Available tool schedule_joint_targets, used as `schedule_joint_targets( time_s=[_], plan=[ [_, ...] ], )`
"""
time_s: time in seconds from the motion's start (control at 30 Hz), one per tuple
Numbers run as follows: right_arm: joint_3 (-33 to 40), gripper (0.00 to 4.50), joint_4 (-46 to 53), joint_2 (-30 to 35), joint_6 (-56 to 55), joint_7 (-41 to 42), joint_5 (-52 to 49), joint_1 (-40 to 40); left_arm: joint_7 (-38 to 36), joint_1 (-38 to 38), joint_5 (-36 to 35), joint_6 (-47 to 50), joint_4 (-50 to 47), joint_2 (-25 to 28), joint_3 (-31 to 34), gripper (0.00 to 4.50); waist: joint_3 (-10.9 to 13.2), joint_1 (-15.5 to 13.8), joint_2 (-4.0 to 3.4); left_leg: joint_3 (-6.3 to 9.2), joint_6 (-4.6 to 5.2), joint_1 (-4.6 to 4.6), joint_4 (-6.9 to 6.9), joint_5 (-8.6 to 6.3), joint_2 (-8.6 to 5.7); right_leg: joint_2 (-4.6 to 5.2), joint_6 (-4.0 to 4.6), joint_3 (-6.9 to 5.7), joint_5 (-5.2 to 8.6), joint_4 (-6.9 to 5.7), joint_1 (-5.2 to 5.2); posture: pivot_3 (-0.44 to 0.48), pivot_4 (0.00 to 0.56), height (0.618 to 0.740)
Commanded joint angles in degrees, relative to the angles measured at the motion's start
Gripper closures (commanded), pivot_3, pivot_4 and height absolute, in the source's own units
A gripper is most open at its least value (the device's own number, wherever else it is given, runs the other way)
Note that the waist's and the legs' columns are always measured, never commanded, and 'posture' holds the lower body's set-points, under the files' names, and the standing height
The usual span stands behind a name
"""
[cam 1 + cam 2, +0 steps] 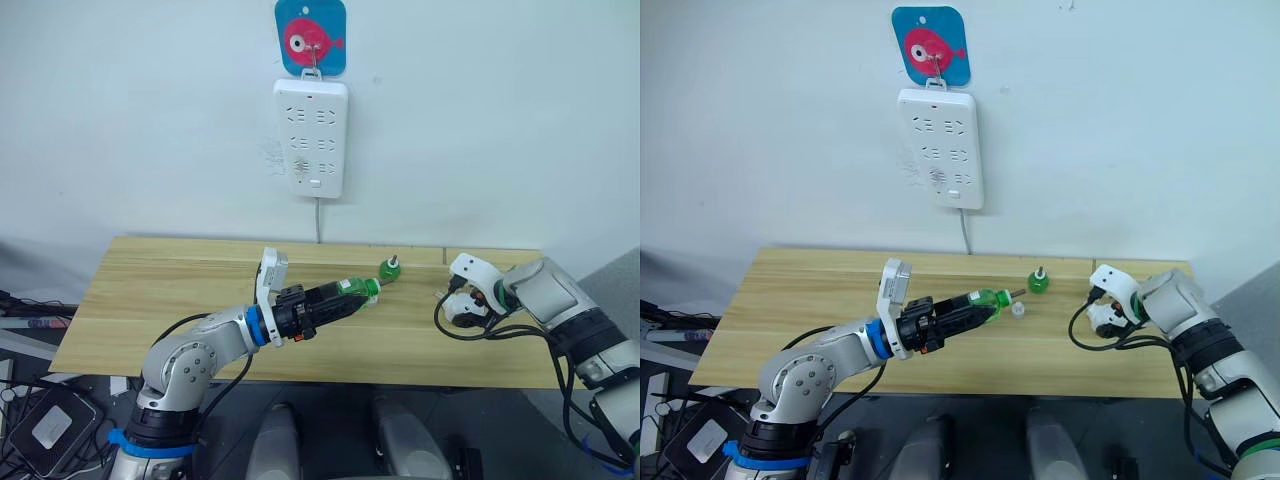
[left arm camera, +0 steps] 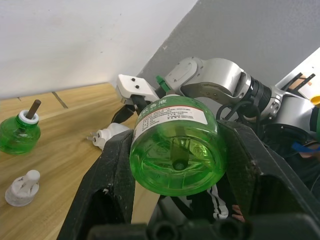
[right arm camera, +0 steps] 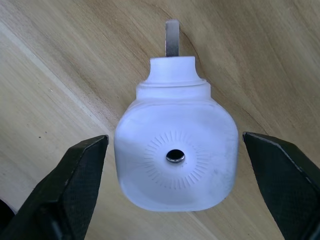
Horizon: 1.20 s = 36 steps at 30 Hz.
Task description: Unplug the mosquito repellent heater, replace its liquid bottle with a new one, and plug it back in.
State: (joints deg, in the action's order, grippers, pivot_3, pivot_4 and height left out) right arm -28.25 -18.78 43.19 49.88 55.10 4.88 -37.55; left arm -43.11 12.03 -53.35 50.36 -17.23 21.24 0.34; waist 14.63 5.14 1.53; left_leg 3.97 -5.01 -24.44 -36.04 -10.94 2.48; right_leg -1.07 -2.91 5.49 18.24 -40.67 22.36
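The heater's metal prong [image 3: 172, 38] has to stay free to be plugged back in, so my right gripper will next grab the heater by its white body [image 3: 176, 155].
My left gripper [image 1: 338, 299] is shut on the new green bottle [image 1: 352, 290], holding it level above the table with its uncapped neck pointing right. Its small white cap [image 1: 1019, 310] lies on the wood just below the neck. A second green liquid bottle [image 1: 388, 268] stands upright behind it, its brown wick showing. The white mosquito repellent heater [image 3: 176, 155] lies unplugged on the table at the right, one metal prong [image 3: 171, 37] visible. My right gripper [image 3: 175, 140] is open, one finger on each side of the heater with a gap on both sides.
The wooden table [image 1: 170, 290] stands against a white wall. A long white power strip [image 1: 311, 137] hangs there under a blue fish hook [image 1: 311, 37], its cord dropping behind the table. Cables and a box [image 1: 50, 425] lie on the floor at left.
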Motion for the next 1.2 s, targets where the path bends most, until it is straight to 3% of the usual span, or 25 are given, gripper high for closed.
schedule_joint_targets(
  time_s=[0.03, 0.1, 0.3, 0.57, 0.67, 0.83, 0.97, 1.2],
  plan=[
    [0.42, 0.98, 0.24, -0.22, -0.42, 0.79, 0.7, -0.62, -0.77, 0.08, 0.05, -0.97, -1.14, 0.05, -0.3, 2.23, 0.0, 0.0, 0.0, 0.0, 0.0, 0.0, 0.0, 0.0, 0.0, 0.0, 0.0, 0.0, 0.0, 0.0, 0.0, -0.1, 0.209, 0.725],
    [0.73, 1.59, 0.26, -0.44, -0.31, 0.74, 0.89, -0.5, -1.04, 0.1, 0.19, -0.93, -1.07, 0.22, -0.25, 2.23, 0.0, -0.02, 0.0, 0.0, 0.0, 0.0, 0.0, 0.0, 0.0, 0.0, 0.0, 0.0, 0.0, 0.0, 0.0, -0.107, 0.208, 0.725],
    [5.94, 1.58, 4.93, 1.65, 0.91, 0.01, -1.2, 1.6, -2.6, 0.82, -0.12, -0.03, -0.34, 1.95, 0.49, 2.23, 0.0, 0.04, 0.0, 0.0, 0.0, 0.0, 0.0, 0.0, 0.0, 0.0, 0.0, -0.01, 0.0, 0.0, 0.0, -0.139, 0.21, 0.725],
    [31.18, 1.58, 23.78, 4.32, 14.92, 4.74, -20.63, 11.86, -7.17, 4.67, -7.58, 8.04, 1.63, 10.82, 5.79, 2.23, 0.19, 0.45, 0.09, 0.02, 0.01, -0.02, 0.04, -0.01, 0.01, -0.01, -0.02, -0.03, 0.02, 0.03, 0.02, -0.177, 0.251, 0.725],
    [44.61, 1.58, 32.77, -2.17, 23.76, 4.36, -32.31, 15.59, -11.46, 6.62, -11.18, 12.32, 2.65, 15.71, 7.04, 2.23, 0.5, 0.74, 0.11, 0.02, 0.02, -0.04, 0.1, -0.04, 0.06, -0.08, -0.03, -0.02, 0.03, 0.14, 0.01, -0.191, 0.266, 0.725],
    [55.64, 1.58, 42.2, -10.84, 36.63, 1.34, -44.96, 15.57, -16.12, 10.99, -13.49, 16.21, 4.08, 19.66, 5.88, 2.23, 1.41, 1.7, -0.03, -0.06, 0.02, -0.05, 0.07, -0.04, 0.09, -0.11, -0.03, 0.08, 0.03, 0.18, 0.02, -0.206, 0.278, 0.725],
    [59.71, 1.58, 42.28, -14.1, 42.62, -2.64, -57.96, 12.67, -16.64, 15.46, -14.84, 18.03, 6.71, 18.88, 6.12, 2.23, 1.75, 1.92, -0.02, -0.06, 0.03, -0.05, 0.08, -0.04, 0.09, -0.11, -0.03, 0.07, 0.02, 0.2, 0.03, -0.207, 0.281, 0.725],
    [60.78, 1.58, 37.75, -15.96, 42.62, -18.52, -79.21, 9.15, -16.16, 19.07, -17.41, 19.73, 8.17, 18.34, 7.48, 2.23, 1.77, 2.69, -0.04, -0.11, 0.14, -0.45, 0.14, -0.11, 0.11, -0.08, -0.04, 0.07, 0.01, 0.37, 0.35, -0.201, 0.276, 0.725]
  ],
)
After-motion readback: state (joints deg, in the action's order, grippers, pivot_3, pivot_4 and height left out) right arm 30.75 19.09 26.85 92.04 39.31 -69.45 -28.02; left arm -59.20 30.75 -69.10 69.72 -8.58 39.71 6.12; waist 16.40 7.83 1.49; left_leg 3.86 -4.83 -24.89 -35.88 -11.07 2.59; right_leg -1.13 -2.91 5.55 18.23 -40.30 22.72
